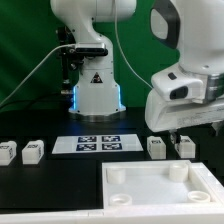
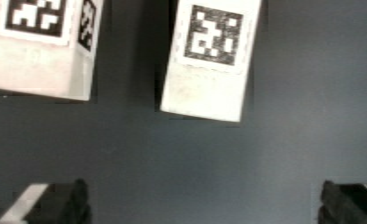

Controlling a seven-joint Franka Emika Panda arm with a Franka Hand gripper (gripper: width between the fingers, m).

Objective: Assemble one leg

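The gripper's fingers are above empty table and short of the white leg, so the gripper should move about 5 cm across, over the leg, and lower about 3 cm first, and then close on it.
Several white legs with black-and-white markers lie flat on the dark table. In the exterior view two are at the right (image 1: 156, 146) (image 1: 184, 146) and two at the left (image 1: 8, 152) (image 1: 33, 151). My gripper (image 1: 176, 130) hangs just above the right pair. In the wrist view two legs (image 2: 43, 50) (image 2: 212, 60) lie ahead of the gripper (image 2: 205, 205). Its dark fingertips (image 2: 55, 203) stand wide apart over bare table. The gripper is open, empty and touches no leg.
The large flat white panel (image 1: 160, 185) with round corner sockets lies at the front. The marker board (image 1: 97, 143) lies in the middle in front of the robot base (image 1: 95, 90). A green backdrop stands behind.
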